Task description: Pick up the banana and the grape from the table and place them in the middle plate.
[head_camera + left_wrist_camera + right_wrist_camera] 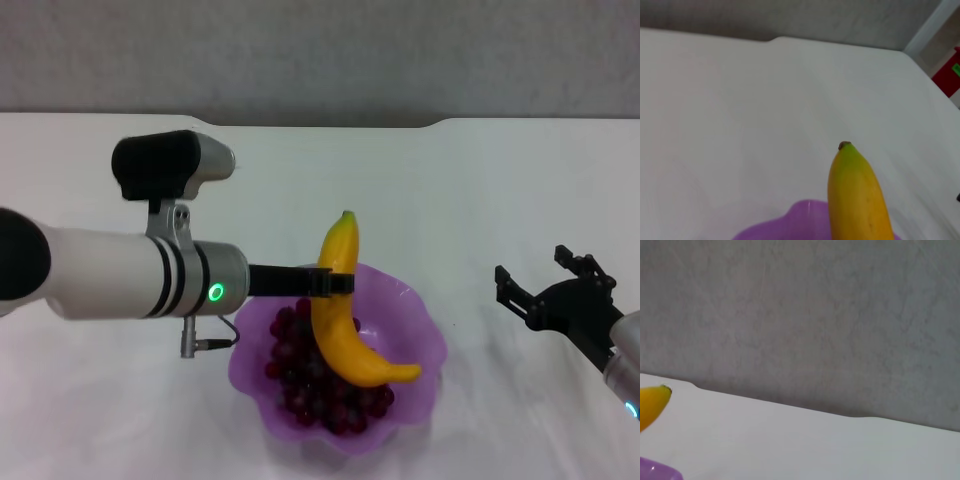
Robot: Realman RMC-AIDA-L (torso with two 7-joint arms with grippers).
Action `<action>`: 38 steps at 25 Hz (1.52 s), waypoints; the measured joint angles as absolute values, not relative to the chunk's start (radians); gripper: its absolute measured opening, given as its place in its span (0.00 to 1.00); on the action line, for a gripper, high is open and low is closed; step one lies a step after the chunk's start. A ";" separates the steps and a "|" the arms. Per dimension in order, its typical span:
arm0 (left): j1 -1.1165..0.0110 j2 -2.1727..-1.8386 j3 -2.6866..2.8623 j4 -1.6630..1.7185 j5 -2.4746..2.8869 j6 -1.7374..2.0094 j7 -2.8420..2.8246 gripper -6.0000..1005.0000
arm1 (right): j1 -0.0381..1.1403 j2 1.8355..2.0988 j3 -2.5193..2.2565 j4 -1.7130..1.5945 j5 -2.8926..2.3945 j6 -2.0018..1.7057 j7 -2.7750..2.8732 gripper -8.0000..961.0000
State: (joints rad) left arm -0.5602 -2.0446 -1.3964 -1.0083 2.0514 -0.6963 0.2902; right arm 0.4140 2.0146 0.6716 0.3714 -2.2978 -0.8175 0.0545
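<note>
The banana's lower end is over the grapes inside the plate's rim, so the banana would land in the plate. I should open my left gripper now.
In the head view my left gripper is shut on the banana and holds it over the purple middle plate, green tip pointing away. The banana's lower end reaches over the plate's right side. The grape bunch lies inside the plate under the banana. The left wrist view shows the banana above the plate rim. The right wrist view shows the banana tip and a bit of plate. My right gripper is open and empty, to the right of the plate.
The white table spreads all around the plate, with its notched far edge against a grey wall. A red object stands beyond the table's corner in the left wrist view.
</note>
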 joint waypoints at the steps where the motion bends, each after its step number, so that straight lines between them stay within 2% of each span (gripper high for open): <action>1: -0.562 -2.045 -1.396 -0.999 2.043 -0.693 0.295 0.52 | 0.414 2.015 0.672 0.371 -2.298 -0.818 0.054 0.93; 11: -0.552 -2.043 -1.378 -1.003 1.976 -0.682 0.367 0.52 | 0.421 2.014 0.666 0.366 -2.298 -0.815 0.055 0.93; 15: -0.522 -2.036 -1.401 -1.065 1.981 -0.690 0.393 0.75 | 0.420 2.014 0.666 0.363 -2.298 -0.814 0.057 0.93; 17: -0.496 -2.035 -1.417 -1.103 1.990 -0.689 0.415 0.79 | 0.419 2.014 0.665 0.362 -2.298 -0.813 0.057 0.93; 22: -0.309 -2.041 -1.520 -1.291 1.986 -0.623 0.629 0.90 | 0.417 2.014 0.662 0.368 -2.298 -0.816 0.056 0.93; 25: -0.228 -2.042 -1.538 -1.302 1.956 -0.485 0.830 0.90 | 0.416 2.014 0.663 0.369 -2.298 -0.822 0.050 0.93; 29: -0.206 -2.043 -1.501 -1.163 1.870 -0.206 1.022 0.90 | 0.418 2.012 0.667 0.366 -2.298 -0.824 0.049 0.93; 35: -0.277 -2.045 -1.290 -0.892 1.795 0.255 1.049 0.90 | 0.420 2.013 0.672 0.365 -2.298 -0.827 0.048 0.93; 38: -0.341 -2.045 -1.075 -0.700 1.802 0.607 0.896 0.90 | 0.422 2.013 0.673 0.366 -2.298 -0.828 0.048 0.93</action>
State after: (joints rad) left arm -0.3407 -2.0452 -1.0750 -0.7000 1.8021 0.6073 0.8961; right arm 0.4220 2.0130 0.6726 0.3660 -2.2978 -0.8279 0.0481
